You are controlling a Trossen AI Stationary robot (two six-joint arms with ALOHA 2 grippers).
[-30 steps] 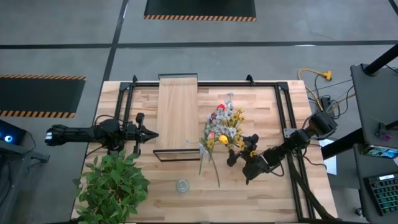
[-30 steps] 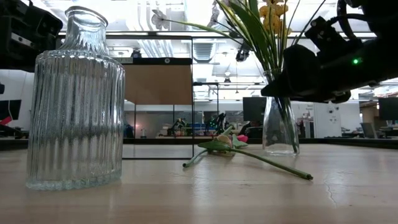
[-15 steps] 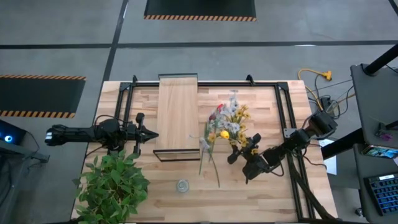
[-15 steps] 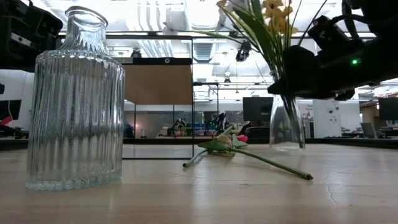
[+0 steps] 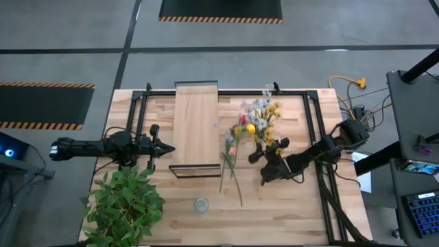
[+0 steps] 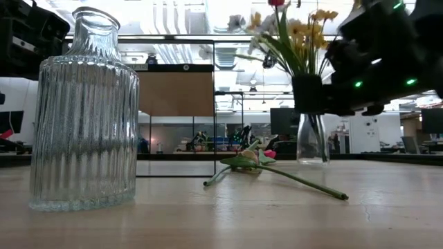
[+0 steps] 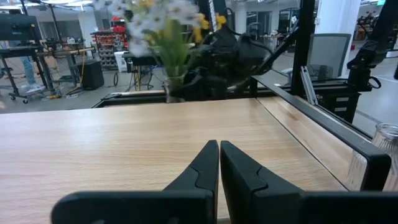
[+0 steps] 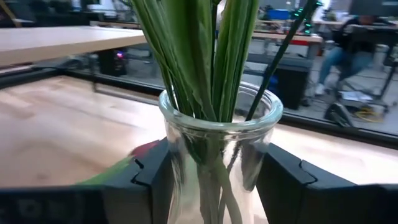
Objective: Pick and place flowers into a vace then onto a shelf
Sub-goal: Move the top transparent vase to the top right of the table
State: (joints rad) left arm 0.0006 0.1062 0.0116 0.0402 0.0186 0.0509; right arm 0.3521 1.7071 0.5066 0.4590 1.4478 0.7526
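The flowers' blooms hang beside the loose flowers. My right gripper should keep its hold on the vase and move about 12 cm toward the top right of the table before it lets go.
A clear glass vase [image 8: 219,124] holds a bunch of flowers [image 5: 258,118] with yellow, pale and red blooms; it stands upright in the low view [image 6: 311,138]. My right gripper [image 8: 217,180] is shut on it, right of the shelf [image 5: 197,122], a light-wood board on a black frame. Other flowers [image 5: 230,168] lie flat on the table, their stems toward the near edge [image 6: 277,173]. A ribbed empty glass vase [image 5: 200,204] stands near the near edge. My left gripper [image 5: 164,147] is shut and waits left of the shelf. My right gripper pinches the vase's neck [image 8: 186,155] just below the rim, one finger [image 8: 152,180] on each side. The fingers come level from the table's right side. The vase is upright; whether its base [image 6: 310,160] rests on the table I cannot tell.
A bushy green plant [image 5: 127,202] fills the near left corner. A black frame [image 5: 312,116] runs along the table's far and right sides. The ribbed vase [image 6: 83,111] looms close in the low view. Bare wood lies between the loose flowers and the right rail.
My right gripper has carried the vase toward the table's far edge. The vase tipped on the way and now stands upright again, and the blooms have swung toward the far edge. The loose flowers and my left arm have stayed put.
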